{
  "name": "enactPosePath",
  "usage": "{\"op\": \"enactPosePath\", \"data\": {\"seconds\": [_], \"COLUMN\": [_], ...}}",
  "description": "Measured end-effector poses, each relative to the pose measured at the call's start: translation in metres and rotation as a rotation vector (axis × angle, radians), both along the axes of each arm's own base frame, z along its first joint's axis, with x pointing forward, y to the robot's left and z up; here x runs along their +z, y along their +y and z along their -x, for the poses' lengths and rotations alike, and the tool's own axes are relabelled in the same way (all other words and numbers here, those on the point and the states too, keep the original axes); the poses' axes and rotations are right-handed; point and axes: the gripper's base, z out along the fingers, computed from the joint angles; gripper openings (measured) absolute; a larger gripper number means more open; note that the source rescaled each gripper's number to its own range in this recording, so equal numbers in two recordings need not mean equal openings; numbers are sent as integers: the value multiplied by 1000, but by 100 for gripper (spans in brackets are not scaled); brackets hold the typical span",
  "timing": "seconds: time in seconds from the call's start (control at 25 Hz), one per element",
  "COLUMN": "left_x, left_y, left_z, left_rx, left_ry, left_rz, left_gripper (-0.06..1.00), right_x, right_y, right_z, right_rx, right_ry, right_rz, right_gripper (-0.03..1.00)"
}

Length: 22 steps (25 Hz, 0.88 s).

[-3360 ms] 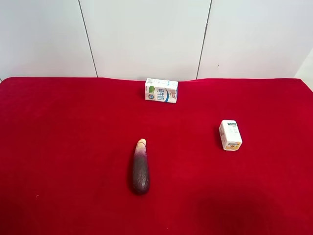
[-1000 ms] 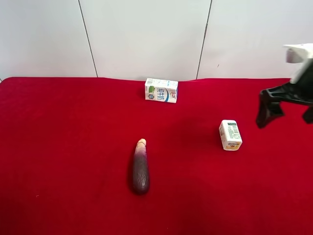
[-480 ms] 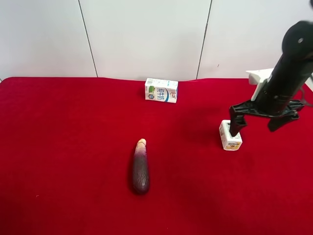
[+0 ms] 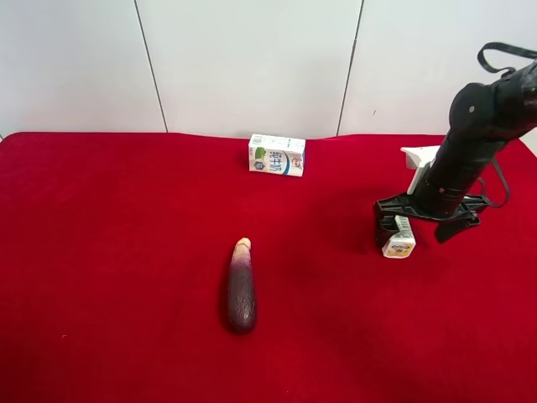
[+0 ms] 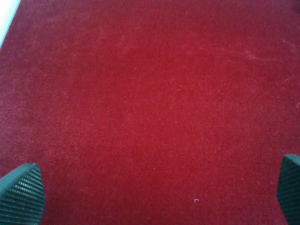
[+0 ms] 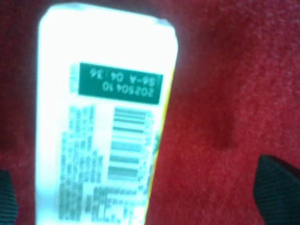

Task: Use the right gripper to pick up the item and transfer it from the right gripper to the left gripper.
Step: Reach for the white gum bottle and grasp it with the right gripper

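The carton's fruit-printed part should stay free for my left gripper, so my right gripper should grab the carton by its barcode end [image 4: 401, 222] next.
The item, a small white carton [image 4: 399, 243] with a green label and barcode, lies on the red cloth at the right of the exterior high view. The right gripper [image 4: 415, 228], on a black arm with a white bracket, is down over it, one finger on each side, jaws wide open. In the right wrist view the carton [image 6: 103, 131] fills the space between the two fingertips of the right gripper [image 6: 141, 188], nearer one finger, untouched by the other. The left gripper [image 5: 150, 187] is open over bare red cloth. It is out of the exterior high view.
A larger white box [image 4: 276, 155] with blue-green print stands at the back middle of the red table cloth [image 4: 126, 252]. A dark purple eggplant [image 4: 241, 287] lies at the front middle. A white panelled wall [image 4: 252, 59] rises behind the table.
The right arm came in from the right edge, swung left and lowered until its open fingers stand on either side of the carton. The carton, box and eggplant have not moved.
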Motion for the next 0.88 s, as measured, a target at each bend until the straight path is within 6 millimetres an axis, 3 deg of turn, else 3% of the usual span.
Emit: {"op": "enactPosePath", "data": {"seconds": [0.16, 0.28, 0.56, 0.8, 0.88], "left_x": [0, 0, 0, 0, 0], "left_y": [0, 0, 0, 0, 0], "left_z": [0, 0, 0, 0, 0], "left_rx": [0, 0, 0, 0, 0], "left_ry": [-1, -1, -1, -1, -1], "left_rz": [0, 0, 0, 0, 0], "left_gripper": [100, 100, 100, 100, 100], "right_x": [-13, -19, -20, -19, -19], "right_y": [1, 1, 1, 2, 2], "right_z": [-1, -1, -2, -2, -2], "right_rx": [-8, -15, -19, -32, -33], "right_ry": [30, 40, 35, 39, 40], "right_rz": [-3, -7, -10, -21, -22], "right_gripper": [100, 91, 53, 6, 0]}}
